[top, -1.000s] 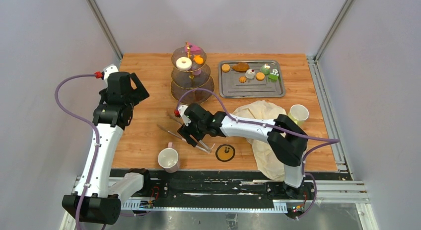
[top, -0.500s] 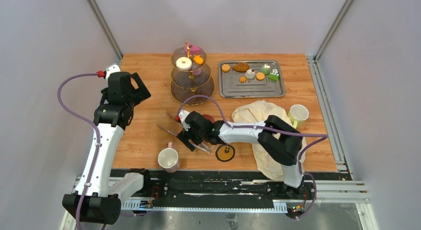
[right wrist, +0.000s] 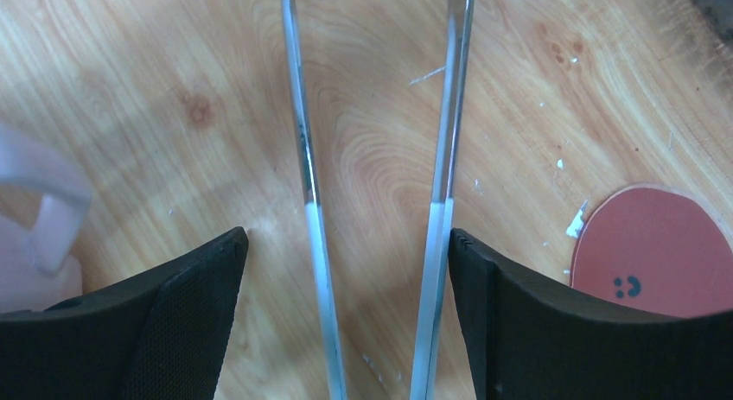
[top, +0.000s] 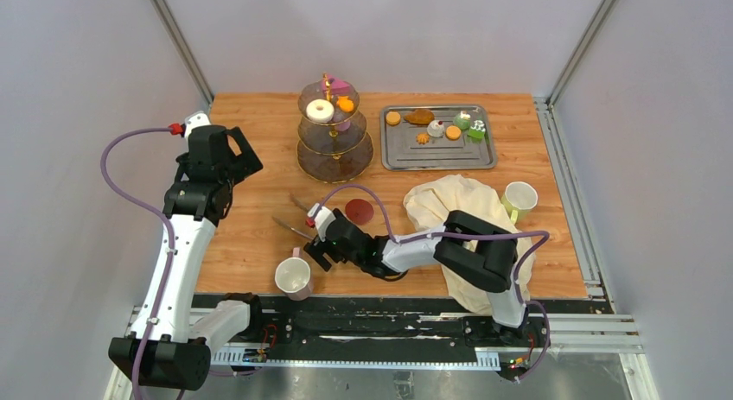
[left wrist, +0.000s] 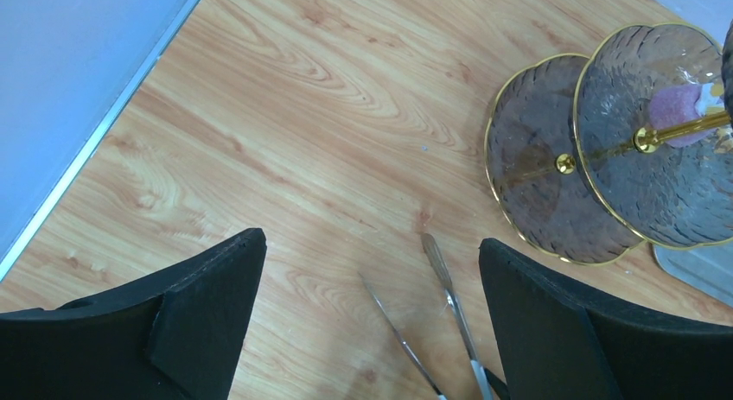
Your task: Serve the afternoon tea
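I should close my right gripper: both tong arms lie between its fingers in the right wrist view, beside the tongs' pale grips, one finger against a tong arm.
The three-tier glass stand (top: 335, 151) (left wrist: 553, 188) stands at the back and carries a white donut (top: 320, 111), an orange macaron (top: 346, 104) and a pink cake (left wrist: 678, 115). More small cakes (top: 436, 129) lie on the steel tray (top: 436, 164). One pale mug (top: 292, 277) (right wrist: 39, 214) sits near the front, the other mug (top: 519, 197) at the right. My right gripper (top: 318, 251) (right wrist: 346, 236) is low over the table and open, straddling the metal tongs (right wrist: 302, 158) (top: 290, 227) (left wrist: 455, 307). Raised at the left, my left gripper (top: 242, 158) (left wrist: 372, 241) is open and empty.
A red smiley coaster (top: 359, 211) (right wrist: 648, 244) lies just right of the tongs. The cream cloth (top: 449, 201) is bunched at the right, partly under my right arm. Grey walls close in the table's left, back and right edges.
My right gripper slid along the tongs towards the near edge and the front mug, and its jaws widened. The red coaster came into view and the arm now covers the yellow one. The left arm stayed put.
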